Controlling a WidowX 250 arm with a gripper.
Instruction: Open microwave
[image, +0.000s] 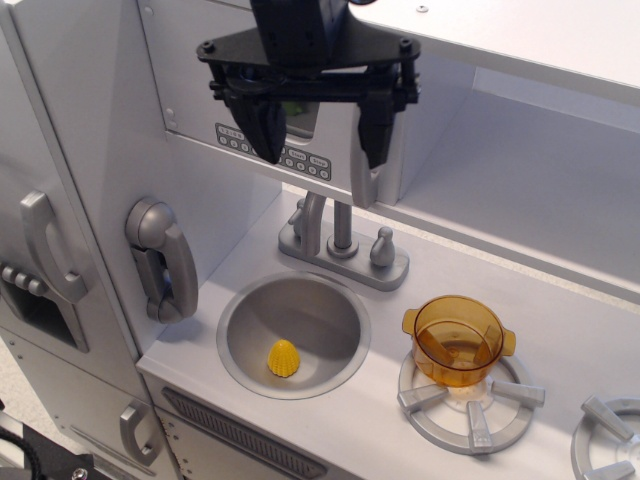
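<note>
The microwave door (302, 122) needs to swing open, so my gripper should pull the door by its tall silver bar handle (364, 185) next.
The microwave (190, 90) is the grey box at the upper left of the toy kitchen, with a button row (300, 160) under its window and a tall silver bar handle (364, 185) at the door's right edge. The door looks shut. My black gripper (320, 135) hangs right in front of the door. It is open, with the left finger over the buttons and the right finger (376, 130) over the handle's upper part. It hides most of the window and holds nothing.
A grey wall phone (160, 258) hangs at the left. Below are a silver faucet (342, 240), a round sink (240, 330) with a yellow toy (284, 357) in it, and an amber pot (458, 340) on a burner (520, 395). A grey cabinet door handle (45, 245) is at far left.
</note>
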